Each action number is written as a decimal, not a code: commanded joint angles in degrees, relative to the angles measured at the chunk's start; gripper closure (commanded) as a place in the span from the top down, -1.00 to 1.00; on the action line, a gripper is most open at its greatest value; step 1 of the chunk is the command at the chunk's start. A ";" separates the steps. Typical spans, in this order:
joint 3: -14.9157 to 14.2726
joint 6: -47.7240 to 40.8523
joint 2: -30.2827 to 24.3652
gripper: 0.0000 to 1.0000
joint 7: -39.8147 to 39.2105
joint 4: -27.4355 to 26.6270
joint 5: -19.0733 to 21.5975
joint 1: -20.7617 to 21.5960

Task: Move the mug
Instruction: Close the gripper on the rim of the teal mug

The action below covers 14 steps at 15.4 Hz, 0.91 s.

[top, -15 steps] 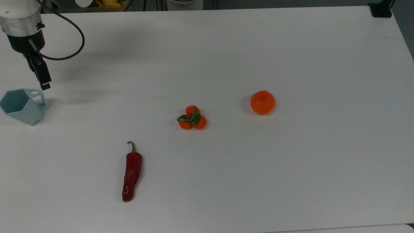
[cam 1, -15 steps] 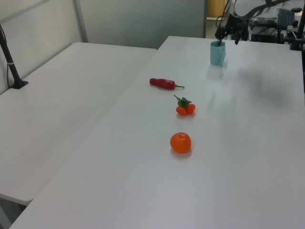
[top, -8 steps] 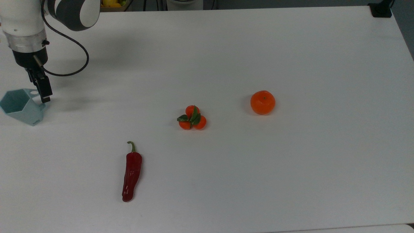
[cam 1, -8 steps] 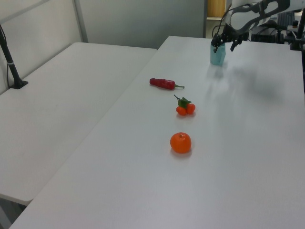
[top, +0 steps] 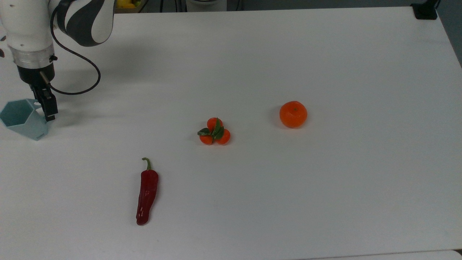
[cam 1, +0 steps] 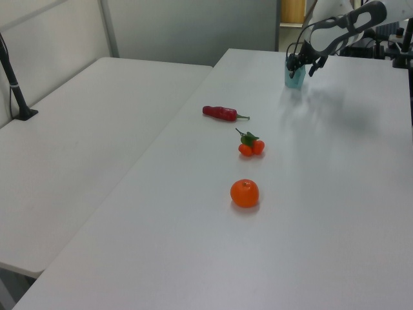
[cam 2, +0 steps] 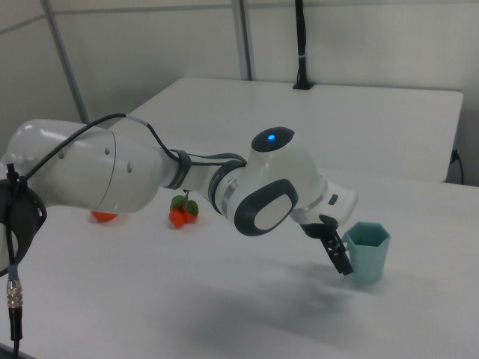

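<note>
The robot's gripper is to pick up the mug (top: 21, 121) by the mug's handle next, and then move it to another spot on the white table.
The pale blue-green faceted mug (top: 21, 121) stands upright at the far left edge of the top view, open hexagonal rim up. My gripper (top: 48, 113) is low at the mug's right side in the top view, where its handle is, and covers that handle. In the left view the mug (cam 1: 294, 77) is at the far end of the table, and the gripper (cam 1: 302, 66) sits over it with two dark fingers spread apart, open. In the right view the gripper (cam 2: 340, 262) hangs just left of the mug (cam 2: 367, 254), close to its wall.
On the white table (top: 325, 180) lie a red chili pepper (top: 147, 191), a cluster of small tomatoes with leaves (top: 214, 131) and an orange (top: 293, 114), all well to the top view's right of the mug. A black cable (top: 83, 79) loops from the wrist.
The gripper has come down from above the mug to beside its handle. The arm's upper links have swung into the top view. The mug has stayed put.
</note>
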 commanded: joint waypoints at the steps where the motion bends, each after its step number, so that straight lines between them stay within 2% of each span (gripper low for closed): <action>1: -0.20 1.67 0.91 0.41 0.63 -0.33 0.77 0.27; 5: -0.20 1.67 1.18 -0.11 0.54 -0.33 0.69 0.27; 11: -0.20 1.67 1.17 -0.11 0.10 -0.15 0.33 0.27; 13: -0.20 1.67 1.17 -0.24 0.02 0.11 0.25 0.18; 14: -0.29 1.67 1.18 -0.39 0.02 0.11 0.16 0.09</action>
